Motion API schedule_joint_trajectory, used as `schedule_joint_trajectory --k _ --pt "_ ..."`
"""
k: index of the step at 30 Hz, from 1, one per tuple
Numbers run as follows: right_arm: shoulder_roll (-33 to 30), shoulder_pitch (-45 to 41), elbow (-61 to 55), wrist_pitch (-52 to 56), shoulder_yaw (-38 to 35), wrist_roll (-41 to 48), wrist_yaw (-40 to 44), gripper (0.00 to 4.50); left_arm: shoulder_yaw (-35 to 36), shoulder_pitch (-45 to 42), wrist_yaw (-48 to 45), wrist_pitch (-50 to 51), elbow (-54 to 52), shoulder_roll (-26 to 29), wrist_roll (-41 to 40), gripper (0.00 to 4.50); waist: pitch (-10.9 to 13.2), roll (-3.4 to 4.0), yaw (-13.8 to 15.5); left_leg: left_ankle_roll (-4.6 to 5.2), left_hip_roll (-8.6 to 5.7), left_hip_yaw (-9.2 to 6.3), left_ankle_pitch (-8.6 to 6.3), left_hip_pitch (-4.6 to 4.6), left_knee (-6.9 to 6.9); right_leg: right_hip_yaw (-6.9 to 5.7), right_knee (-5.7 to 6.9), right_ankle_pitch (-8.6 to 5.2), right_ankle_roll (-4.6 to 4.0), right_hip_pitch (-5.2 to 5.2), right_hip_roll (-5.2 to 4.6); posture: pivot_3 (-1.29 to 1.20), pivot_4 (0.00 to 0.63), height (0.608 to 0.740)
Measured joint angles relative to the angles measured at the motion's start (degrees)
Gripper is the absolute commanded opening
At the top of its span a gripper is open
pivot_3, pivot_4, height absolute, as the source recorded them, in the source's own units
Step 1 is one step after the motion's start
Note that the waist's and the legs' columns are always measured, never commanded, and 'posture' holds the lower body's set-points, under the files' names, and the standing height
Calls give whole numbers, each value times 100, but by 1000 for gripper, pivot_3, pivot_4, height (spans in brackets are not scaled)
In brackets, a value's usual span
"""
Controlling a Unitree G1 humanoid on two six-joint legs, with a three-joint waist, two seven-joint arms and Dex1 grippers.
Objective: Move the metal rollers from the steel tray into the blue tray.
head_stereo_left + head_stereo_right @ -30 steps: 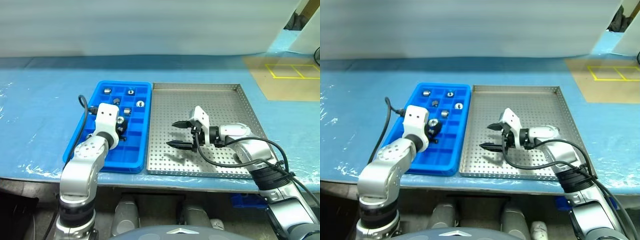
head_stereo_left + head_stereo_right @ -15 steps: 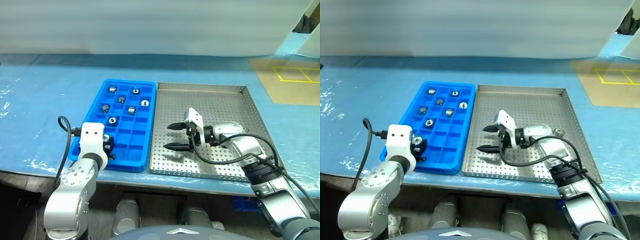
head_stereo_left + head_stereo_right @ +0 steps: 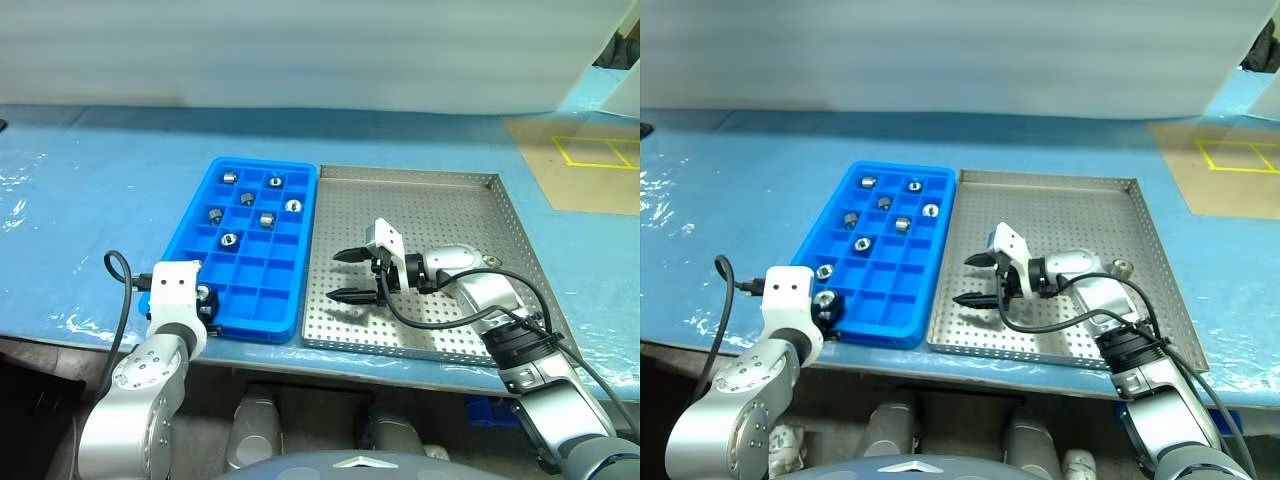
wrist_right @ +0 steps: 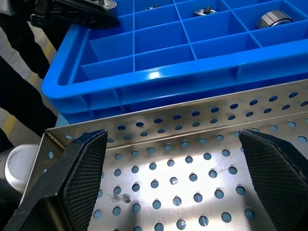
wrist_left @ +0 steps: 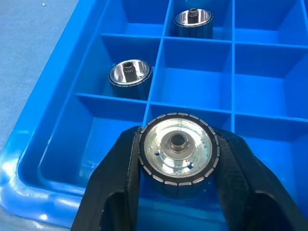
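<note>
The roller's lower edge is within the sides of the blue tray's near section and the roller would rest there, so it is time for my left gripper to open.
The blue tray [image 3: 262, 285] lies to the left of the steel tray [image 3: 440, 215], and the two touch. Several metal rollers [image 3: 267, 219] sit in the blue tray's far compartments. My left gripper [image 3: 205, 298] hangs over the near left corner of the blue tray, shut on one metal roller [image 5: 177, 153], whose flat face and dark hole point at the wrist camera. My right gripper [image 3: 350, 275] stands open over the left part of the steel tray, pointing at the blue tray, with nothing between its fingers [image 4: 79, 163]. One roller [image 3: 1123, 267] lies near the steel tray's right rim.
Both trays rest on a table covered with a light blue sheet [image 3: 90, 200], close to its front edge. A brown patch with yellow tape lines [image 3: 585, 160] lies at the far right. A black cable [image 3: 115, 290] loops beside my left wrist.
My left gripper has drawn back with its roller from the middle of the blue tray to the near left corner. The right gripper has stayed in place, open. The camera view has shifted.
</note>
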Motion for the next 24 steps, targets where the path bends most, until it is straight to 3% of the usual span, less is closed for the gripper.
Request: schedule_joint_trajectory --k 6,13,20,24 --pt "-3 9 -7 11 -2 0 -14 4500 29 -117 -97 -69 252 92 -70 1740 0 0 -11 0 0 0 0 0 0 1 0 0 0 -1 0 216 150 740" --pt "-34 129 -88 30 -8 0 -125 4500 26 -266 -148 -123 455 286 -120 4046 0 1 -16 -8 -1 0 3 5 0 2 8 0 0 1 -1 190 150 740" --pt "-81 269 -381 220 -174 70 -339 4500 -100 -1160 -388 -511 757 192 -428 4046 0 -1 15 -20 -4 1 18 3 0 4 12 9 8 5 -6 110 150 740" --pt "-86 419 -619 401 -547 239 -637 4500 -250 -1772 -658 -929 1077 418 -618 4046 0 0 -53 -28 -4 4 23 5 -3 4 24 10 9 -3 -1 56 150 740"
